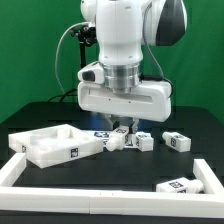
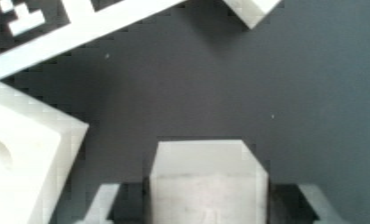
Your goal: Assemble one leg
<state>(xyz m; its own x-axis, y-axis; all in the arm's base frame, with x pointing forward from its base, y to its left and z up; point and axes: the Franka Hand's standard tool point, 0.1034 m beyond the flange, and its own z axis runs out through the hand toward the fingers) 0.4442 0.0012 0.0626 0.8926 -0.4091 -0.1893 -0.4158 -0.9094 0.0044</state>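
The held leg's block end is still above the black table, so it's too early for my gripper to let go of the leg. I should lower it about 5 cm first, then open my gripper.
My gripper (image 1: 120, 130) is low over the table, just to the right of the white square tabletop (image 1: 50, 146) in the exterior view. In the wrist view a white leg (image 2: 205, 185) sits between my fingers (image 2: 111, 205), with my gripper (image 2: 207, 208) shut on it. The leg also shows at my fingertips in the exterior view (image 1: 117, 137). The tabletop's edge (image 2: 22, 150) lies close beside the held leg. Three more white legs lie on the table: one (image 1: 143, 142) beside my gripper, one (image 1: 178, 141) further right and one (image 1: 180, 185) at the front right.
A white frame wall (image 1: 60, 196) runs along the front of the table and up its left side. A white tagged board (image 2: 57, 30), which may be the marker board, lies on the black cloth behind my gripper. Another white piece (image 2: 256, 9) shows at the wrist view's edge.
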